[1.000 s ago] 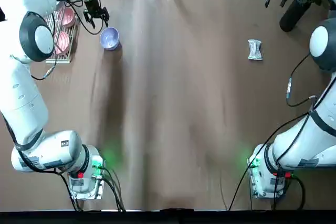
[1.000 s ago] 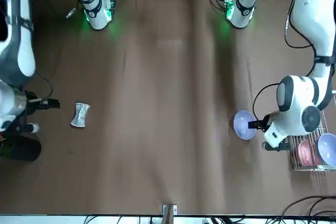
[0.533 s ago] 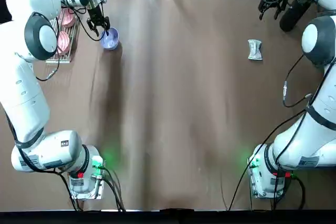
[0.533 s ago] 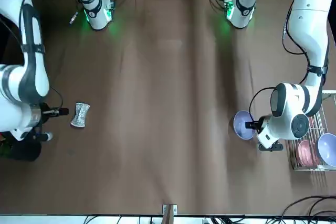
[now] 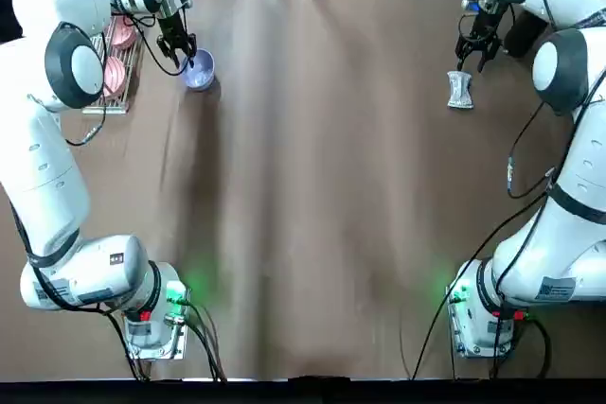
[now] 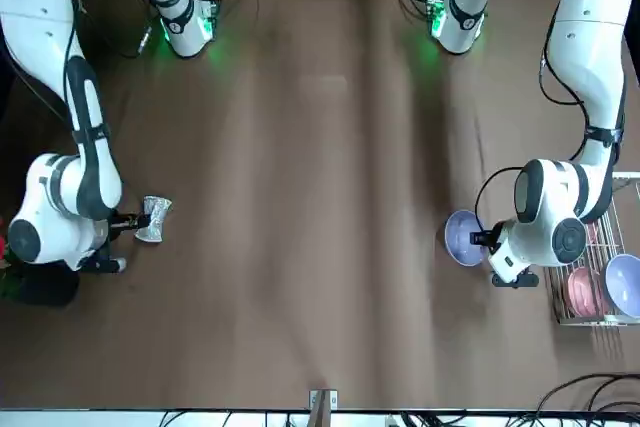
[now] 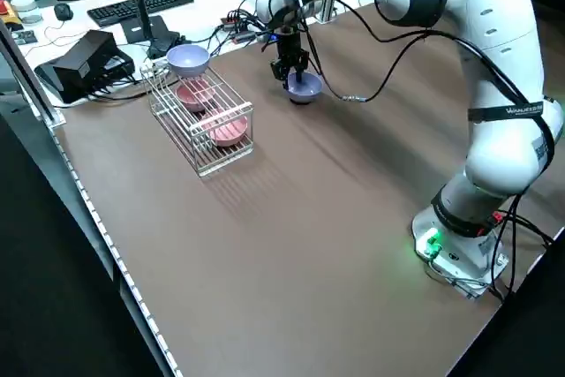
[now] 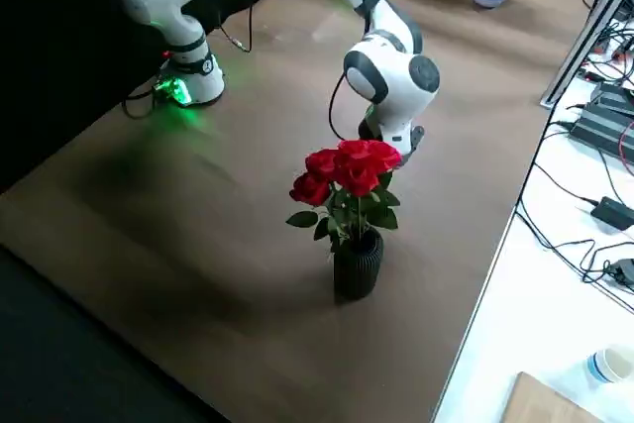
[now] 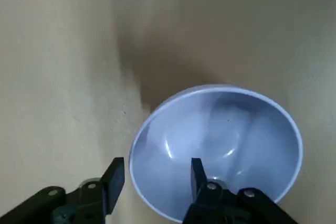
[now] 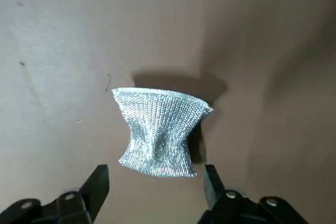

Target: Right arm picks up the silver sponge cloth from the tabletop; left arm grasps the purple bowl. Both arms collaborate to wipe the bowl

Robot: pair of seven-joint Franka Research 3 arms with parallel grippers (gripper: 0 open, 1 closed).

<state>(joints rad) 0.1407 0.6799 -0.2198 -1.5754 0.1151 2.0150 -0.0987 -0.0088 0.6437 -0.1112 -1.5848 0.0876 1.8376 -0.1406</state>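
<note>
My left gripper grips the purple bowl by its rim (image 6: 481, 224) next, which leaves the inside free for the silver sponge cloth (image 6: 153, 219) to wipe.
The purple bowl (image 5: 199, 70) stands upright on the tabletop (image 5: 322, 186) at the far left, next to a wire rack. My left gripper (image 9: 156, 174) is open over the bowl (image 9: 220, 145), one finger inside its rim and one outside. The silver sponge cloth (image 5: 460, 90) lies flat at the far right. Just beyond the cloth (image 10: 160, 132) hovers my right gripper (image 10: 155, 182), open, with nothing between its fingers. In the front view the right gripper (image 6: 125, 219) sits beside the cloth (image 6: 153, 219), and the left gripper (image 6: 487, 240) is at the bowl (image 6: 464, 237).
A wire rack (image 5: 109, 54) holding pink bowls stands left of the purple bowl, with another lavender bowl (image 6: 625, 282) at its end. A dark vase of red roses (image 8: 355, 215) stands near the right arm at the table's far right corner.
My right gripper has come in from the right to just beside the cloth. My left gripper has shifted onto the bowl's rim. Bowl and cloth have not moved.
</note>
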